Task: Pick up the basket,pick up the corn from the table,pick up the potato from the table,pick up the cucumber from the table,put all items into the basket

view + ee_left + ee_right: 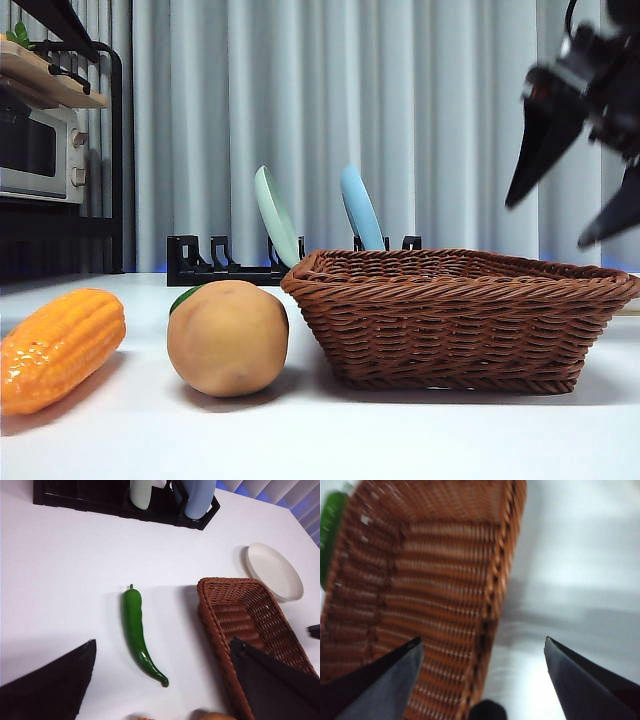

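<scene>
The robot's left gripper will next grab the dark green cucumber by its smooth body (138, 637), to put the cucumber into the basket (240, 620).
The brown wicker basket (460, 320) stands on the white table (320, 440), right of centre. The tan potato (228, 338) sits just left of it, and the orange-yellow corn (58, 350) lies at the far left. Only a sliver of the dark green cucumber (185, 297) shows behind the potato. In the left wrist view the cucumber (139, 635) lies full length beside the basket (250, 630). My right gripper (546, 225) hangs open above the basket's right end. In its blurred view the right gripper (482, 640) straddles the basket's side rim (495, 605). My left gripper (164, 641) is open and empty, high above the cucumber.
A black dish rack (215, 262) at the back holds a pale green plate (276, 215) and a blue plate (360, 208). A white plate (275, 572) lies on the table beyond the basket. A shelf with a microwave (40, 150) stands at the far left.
</scene>
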Available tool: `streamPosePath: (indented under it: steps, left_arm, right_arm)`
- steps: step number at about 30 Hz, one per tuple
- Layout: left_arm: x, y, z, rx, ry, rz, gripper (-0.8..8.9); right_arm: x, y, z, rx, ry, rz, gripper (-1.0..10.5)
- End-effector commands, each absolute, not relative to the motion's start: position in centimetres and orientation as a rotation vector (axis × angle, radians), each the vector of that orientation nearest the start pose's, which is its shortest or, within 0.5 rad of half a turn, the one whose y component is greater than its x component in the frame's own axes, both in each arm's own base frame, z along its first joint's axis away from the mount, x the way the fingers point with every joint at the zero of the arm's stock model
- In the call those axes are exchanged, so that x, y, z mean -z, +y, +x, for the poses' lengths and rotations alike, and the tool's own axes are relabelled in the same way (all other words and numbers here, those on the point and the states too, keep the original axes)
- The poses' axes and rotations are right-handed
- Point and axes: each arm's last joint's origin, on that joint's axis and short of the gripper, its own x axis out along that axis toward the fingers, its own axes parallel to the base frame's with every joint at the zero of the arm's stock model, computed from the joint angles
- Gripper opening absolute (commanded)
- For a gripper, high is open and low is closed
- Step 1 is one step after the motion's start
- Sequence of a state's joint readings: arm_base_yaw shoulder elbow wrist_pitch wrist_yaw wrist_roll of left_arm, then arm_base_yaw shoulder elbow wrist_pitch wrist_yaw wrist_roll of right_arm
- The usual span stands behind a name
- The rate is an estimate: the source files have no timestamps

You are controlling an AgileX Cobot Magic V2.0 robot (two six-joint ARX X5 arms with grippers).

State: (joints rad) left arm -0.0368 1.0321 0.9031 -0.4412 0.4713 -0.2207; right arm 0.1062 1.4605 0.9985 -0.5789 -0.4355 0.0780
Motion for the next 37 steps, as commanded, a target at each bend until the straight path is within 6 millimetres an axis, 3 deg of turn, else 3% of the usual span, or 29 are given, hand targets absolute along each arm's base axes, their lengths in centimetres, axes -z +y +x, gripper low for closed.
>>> streamPosePath:
  steps: [1,4,8,12,21,27,37]
  left_arm:
    - [-30.7,-2.3,21.3,0.446,0.616,-0.320,4.47]
    - [-30.7,-2.4,21.3,0.451,0.619,-0.319,4.47]
    - [-30.7,-2.6,21.3,0.455,0.621,-0.318,4.39]
    - [-30.7,-2.6,21.2,0.454,0.629,-0.319,4.39]
    - [-29.0,-3.5,22.9,0.479,0.729,-0.317,4.36]
    - [-27.5,-5.7,26.5,0.498,0.847,-0.278,4.36]
    - [-26.1,-10.7,32.4,0.449,0.923,-0.035,4.36]
  right_arm:
    - [-21.4,4.7,29.0,-0.468,1.102,0.239,4.1]
    - [-20.0,5.3,29.5,-0.476,1.140,0.236,4.0]
    - [-18.6,6.1,30.0,-0.488,1.182,0.234,2.6]
    - [-18.2,6.6,30.1,-0.498,1.193,0.228,-0.1]
    - [-19.3,6.6,29.8,-0.493,1.167,0.234,-0.1]
    - [-20.8,6.5,29.3,-0.494,1.126,0.238,-0.1]
    - [-23.6,5.5,27.6,-0.480,1.065,0.251,-0.1]
